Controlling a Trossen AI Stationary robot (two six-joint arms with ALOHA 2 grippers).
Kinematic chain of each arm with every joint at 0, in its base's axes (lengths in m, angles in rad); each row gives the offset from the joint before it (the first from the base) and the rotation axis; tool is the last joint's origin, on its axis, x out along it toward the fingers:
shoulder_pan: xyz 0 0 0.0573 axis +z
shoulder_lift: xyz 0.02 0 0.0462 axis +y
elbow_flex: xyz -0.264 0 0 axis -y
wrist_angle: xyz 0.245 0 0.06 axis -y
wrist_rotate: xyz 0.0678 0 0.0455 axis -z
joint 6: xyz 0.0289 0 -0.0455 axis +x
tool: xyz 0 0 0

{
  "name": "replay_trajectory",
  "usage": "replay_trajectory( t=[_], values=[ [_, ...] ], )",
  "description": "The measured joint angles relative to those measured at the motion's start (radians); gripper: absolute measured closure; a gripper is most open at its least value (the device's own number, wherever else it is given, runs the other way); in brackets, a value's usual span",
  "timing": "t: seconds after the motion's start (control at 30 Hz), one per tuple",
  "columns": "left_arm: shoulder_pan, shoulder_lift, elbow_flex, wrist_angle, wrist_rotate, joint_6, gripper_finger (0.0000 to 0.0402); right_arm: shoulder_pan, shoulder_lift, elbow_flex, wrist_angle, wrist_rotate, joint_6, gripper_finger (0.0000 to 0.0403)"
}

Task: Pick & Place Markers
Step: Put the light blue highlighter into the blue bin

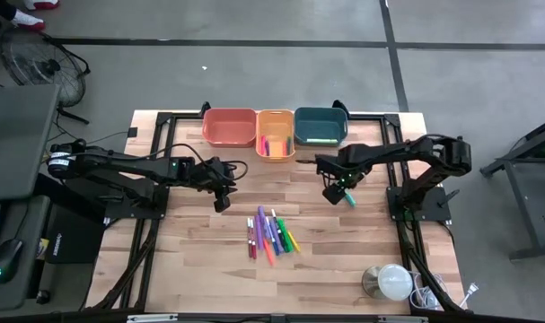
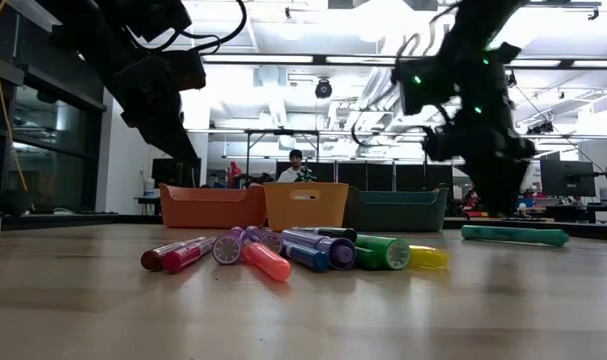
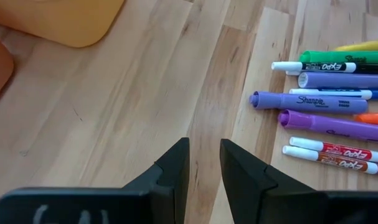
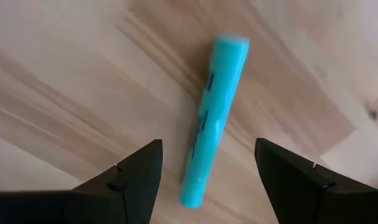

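Note:
I will place the teal marker into a bin, so my right gripper will next grab the marker by its lettered body (image 4: 205,137).
A teal marker (image 4: 213,118) lies flat on the wooden table (image 1: 191,260), right of centre (image 1: 349,198). My right gripper (image 4: 207,146) hangs over it pointing down, open, one finger on each side of the marker and clear of it. In the low view the marker (image 2: 513,235) rests on its side below that gripper (image 2: 493,190). A pile of several markers (image 1: 272,235) in red, purple, orange, blue and green lies at the table's middle. My left gripper (image 1: 222,202) hovers left of the pile, slanting down, its fingers (image 3: 176,168) a narrow gap apart with nothing between them.
Three bins stand in a row at the far edge: a red-orange one (image 1: 229,126), an orange one (image 1: 276,133) with markers inside, and a teal one (image 1: 320,126) with a green marker. A white round object (image 1: 393,281) sits at the near right corner.

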Motion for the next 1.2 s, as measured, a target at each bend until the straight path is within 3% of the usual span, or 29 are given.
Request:
replay_trajectory(
  t=[0.43, 0.7, 1.03, 1.2],
  values=[
    [0.000, 0.000, 0.000, 0.000, 0.000, 0.000, 0.0314, 0.000, -0.014, -0.202, 0.252, -0.052, 0.030, 0.0179],
    [0.000, 0.000, 0.000, 0.000, -0.002, 0.000, 0.0314, 0.001, -0.010, -0.201, 0.252, -0.020, -0.010, 0.0234],
    [0.000, 0.000, 0.000, 0.005, -0.007, -0.016, 0.0314, 0.001, -0.010, -0.202, 0.245, 0.008, 0.004, 0.0347],
    [0.000, 0.000, 0.016, -0.006, -0.033, -0.015, 0.0314, 0.001, -0.007, -0.193, 0.241, 0.000, -0.011, 0.0350]
  ],
)
